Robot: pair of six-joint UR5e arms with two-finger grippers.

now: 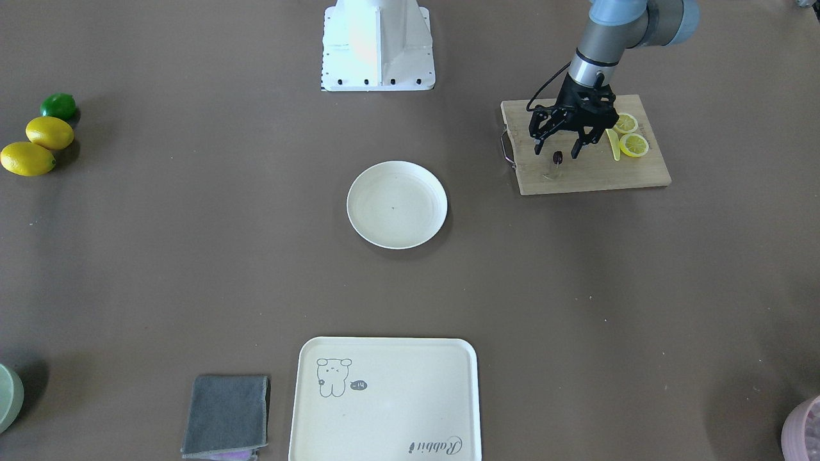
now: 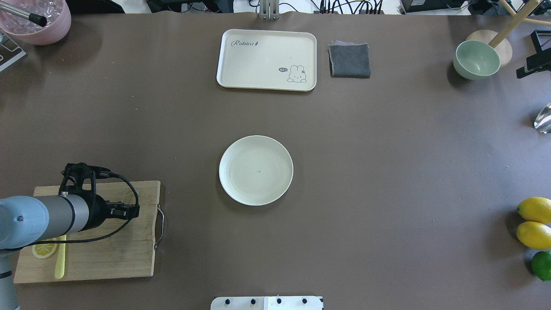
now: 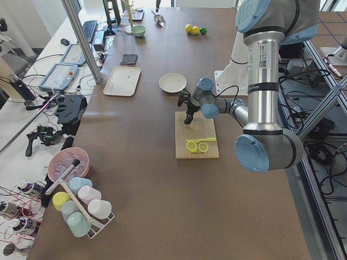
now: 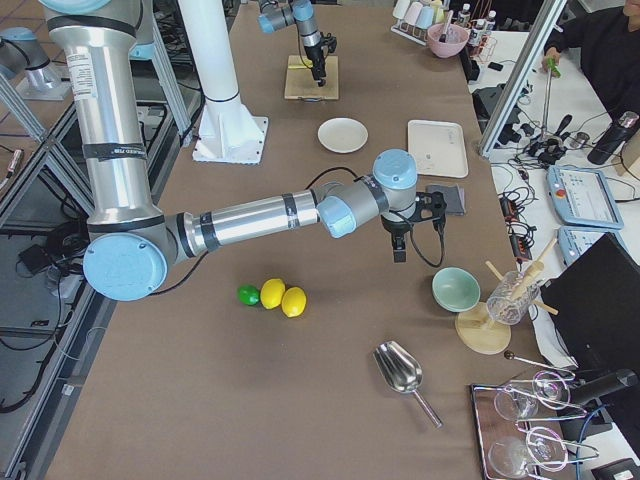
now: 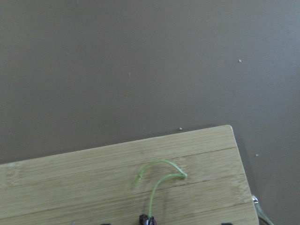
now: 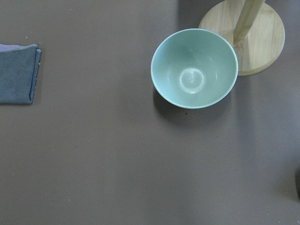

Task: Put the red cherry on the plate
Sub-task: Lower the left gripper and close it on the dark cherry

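Observation:
I need to place the red cherry on the plate (image 1: 397,205), so next I should pick the cherry up with my left gripper by its dark round body (image 1: 558,157).
The red cherry (image 1: 558,157), a tiny dark fruit, lies on the wooden cutting board (image 1: 602,173). In the left wrist view the cherry (image 5: 146,219) sits at the bottom edge with its green stem (image 5: 159,180) curling away over the board. My left gripper (image 1: 557,152) hangs just above it, open, one finger on each side of the fruit, holding nothing. The round cream plate (image 1: 397,205) stands empty at the table's middle, well apart from the board. My right gripper (image 4: 398,252) shows in the exterior right view, wide open above the table and holding nothing.
Lemon slices (image 1: 634,145) and a yellow knife lie on the board beside the gripper. A cream tray (image 1: 384,400) and a grey cloth (image 1: 227,415) sit on the far side. Two lemons (image 1: 29,159) and a lime rest by the robot's right. A green bowl (image 6: 194,68) lies below the right wrist.

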